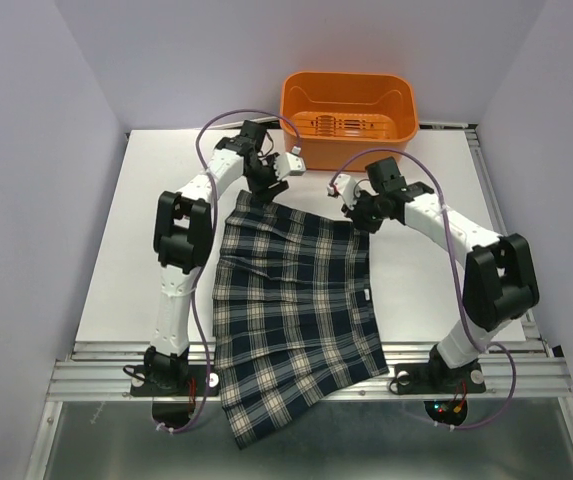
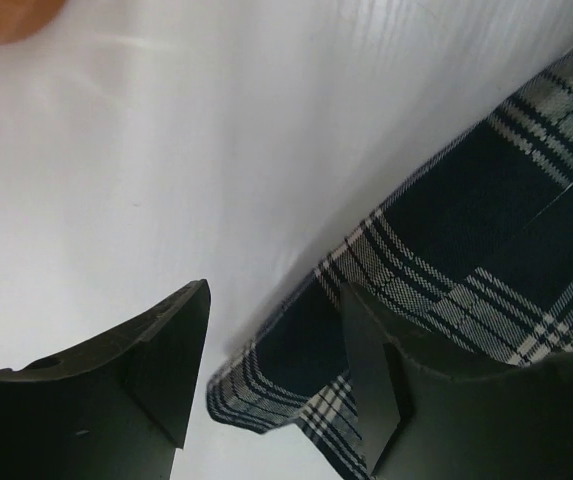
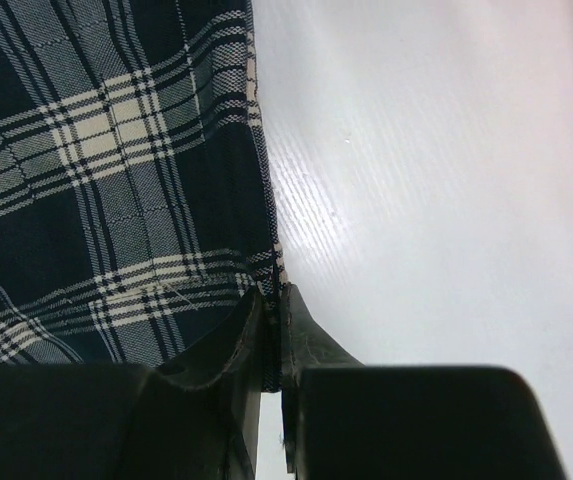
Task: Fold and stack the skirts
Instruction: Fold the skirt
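My left gripper is above the skirt, whose corner lies below my fingers, so it would miss if it closed now and needs to go down first.
One plaid skirt lies spread on the white table, waistband towards the back and its hem hanging over the near edge. My left gripper is at the skirt's back left corner. In the left wrist view this gripper stands open, and the corner of the skirt lies loose between the fingers. My right gripper is at the back right corner. The right wrist view shows it shut on the skirt's edge, with a thin strip of cloth pinched between the pads.
An orange plastic basket stands at the back of the table, just behind both grippers; its rim shows in the left wrist view. Bare white table lies left and right of the skirt. An aluminium rail runs along the near edge.
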Controlling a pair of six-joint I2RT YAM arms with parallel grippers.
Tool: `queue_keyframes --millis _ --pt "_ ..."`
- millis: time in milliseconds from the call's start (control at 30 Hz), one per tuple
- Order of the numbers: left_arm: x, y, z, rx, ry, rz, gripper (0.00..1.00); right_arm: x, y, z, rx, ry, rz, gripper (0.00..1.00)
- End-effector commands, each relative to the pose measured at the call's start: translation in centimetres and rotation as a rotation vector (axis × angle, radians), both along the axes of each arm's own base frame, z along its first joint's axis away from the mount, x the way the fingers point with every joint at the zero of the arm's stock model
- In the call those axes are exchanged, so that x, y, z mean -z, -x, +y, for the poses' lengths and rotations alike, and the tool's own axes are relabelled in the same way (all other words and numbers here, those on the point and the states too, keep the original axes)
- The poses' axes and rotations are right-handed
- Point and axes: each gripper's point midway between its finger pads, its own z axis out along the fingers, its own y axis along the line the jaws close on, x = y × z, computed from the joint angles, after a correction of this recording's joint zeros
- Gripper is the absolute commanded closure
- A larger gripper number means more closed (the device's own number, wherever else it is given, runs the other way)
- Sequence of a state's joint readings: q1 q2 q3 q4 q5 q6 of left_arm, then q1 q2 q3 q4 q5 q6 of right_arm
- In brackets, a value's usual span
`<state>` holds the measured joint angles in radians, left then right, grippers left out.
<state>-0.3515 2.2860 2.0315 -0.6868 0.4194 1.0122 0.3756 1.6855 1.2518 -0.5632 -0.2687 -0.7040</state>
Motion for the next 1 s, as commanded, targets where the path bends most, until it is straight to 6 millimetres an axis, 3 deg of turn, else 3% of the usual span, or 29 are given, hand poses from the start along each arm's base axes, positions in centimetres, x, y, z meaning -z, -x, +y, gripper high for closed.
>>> queue_keyframes --millis 0,133,400,467,600,700,733,800,900,933,967 --pt "0.2 1.8 1.8 0.045 -0.008 0.084 0.34 -4.3 -0.9 0.7 -0.03 -0.03 -0.177 0.99" --pt "1.6 3.2 3.5 0.04 -0.023 0.161 0.34 -5.6 -0.4 0.9 -0.057 -0.039 -0.221 0.99" --pt "4.6 4.2 4.0 0.005 -0.034 0.232 0.41 -5.8 0.4 1.3 -0.09 -0.036 -0.241 0.99" --pt "5.3 4.4 4.1 0.003 -0.041 0.246 0.48 -6.0 0.4 1.2 -0.085 -0.037 -0.257 0.99" --pt "6.3 5.9 4.7 0.02 -0.067 0.298 0.77 -5.8 0.3 0.9 -0.068 -0.022 -0.263 0.99" --pt "5.6 6.4 5.0 0.027 -0.063 0.303 0.92 -4.9 0.2 0.3 -0.033 -0.002 -0.258 0.99" --pt "4.7 5.8 5.1 0.016 -0.053 0.28 1.0 -4.7 -0.2 0.2 -0.013 -0.005 -0.268 0.99" --pt "3.2 3.7 5.7 -0.057 -0.025 0.224 1.0 -4.1 -1.1 -0.5 0.049 0.025 -0.278 0.99" --pt "-0.9 -1.8 6.5 -0.207 0.023 0.067 1.0 -2.1 -3.3 -1.8 0.149 0.052 -0.241 0.99" --pt "-2.9 -4.2 7.1 -0.254 0.044 -0.004 1.0 -2.6 -4.6 -2.4 0.183 0.05 -0.249 0.99" --pt "-3.9 -5.4 7.4 -0.31 0.062 -0.033 1.0 -1.2 -5.3 -2.7 0.211 0.055 -0.217 0.99"
